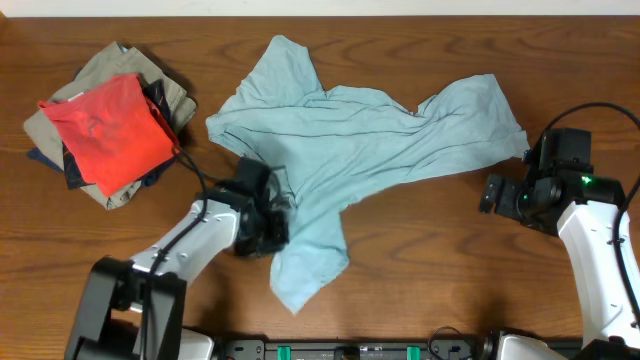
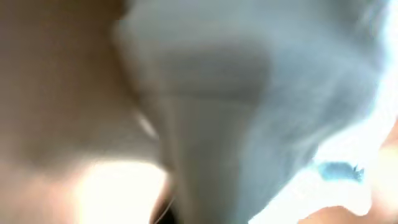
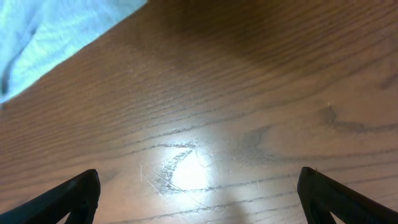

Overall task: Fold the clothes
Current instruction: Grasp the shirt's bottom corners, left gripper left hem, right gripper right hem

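Observation:
The robot's right gripper will next grab the shirt's end edge opposite the left gripper, to stretch the light blue shirt (image 1: pixel 370 150) flat for folding.
A light blue shirt (image 1: pixel 370 150) lies crumpled and spread across the middle of the table, with one flap reaching toward the front edge. My left gripper (image 1: pixel 268 218) is at the shirt's left edge, where the cloth bunches, and looks shut on it. The left wrist view is blurred and filled with the blue cloth (image 2: pixel 261 106) pressed close, so its fingers are hidden. My right gripper (image 1: pixel 497 193) is open and empty over bare wood just below the shirt's right sleeve. Its fingertips show wide apart in the right wrist view (image 3: pixel 199 199), with a corner of the shirt (image 3: pixel 56 31) at top left.
A pile of clothes (image 1: pixel 70 125) sits at the back left, with a red garment (image 1: pixel 115 130) on top of khaki and dark pieces. The wooden table (image 1: pixel 450 260) shows bare at the front right.

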{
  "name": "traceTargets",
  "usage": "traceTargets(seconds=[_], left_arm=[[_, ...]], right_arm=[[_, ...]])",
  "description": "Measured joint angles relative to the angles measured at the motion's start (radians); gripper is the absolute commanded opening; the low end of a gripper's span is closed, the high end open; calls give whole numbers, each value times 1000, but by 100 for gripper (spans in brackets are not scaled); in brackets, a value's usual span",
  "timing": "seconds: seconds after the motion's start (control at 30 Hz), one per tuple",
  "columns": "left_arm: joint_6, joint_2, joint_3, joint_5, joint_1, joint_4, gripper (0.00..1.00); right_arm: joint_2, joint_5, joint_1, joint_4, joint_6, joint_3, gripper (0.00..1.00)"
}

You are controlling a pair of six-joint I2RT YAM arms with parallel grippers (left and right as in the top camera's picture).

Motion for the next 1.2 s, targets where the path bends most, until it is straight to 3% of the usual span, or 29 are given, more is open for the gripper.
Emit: traceTargets(seconds=[0.1,0.33,0.43,0.53,0.73,1.0,1.13,1.2], left_arm=[[65,-88,39,5,97,-165,6],[121,-271,86,3,317,-256,6],[131,-279,85,3,328,-268,6],[133,-277,85,3,328,-268,6],[133,-272,85,3,328,-268,6],[133,-272,85,3,328,-267,6],[134,-272,85,3,328,-266,6],[135,-272,85,3,328,-267,6]], right_arm=[[0,0,0,16,14,0,99],[7,-4,0,69,66,0,99],[39,-8,0,99,84,0,97],[89,-1,0,134,109,0,88],[209,16,0,229,145,0,85],[386,19,0,409,161,0,68],[418,20,0,454,164,0,50],[424,23,0,460,166,0,47]])
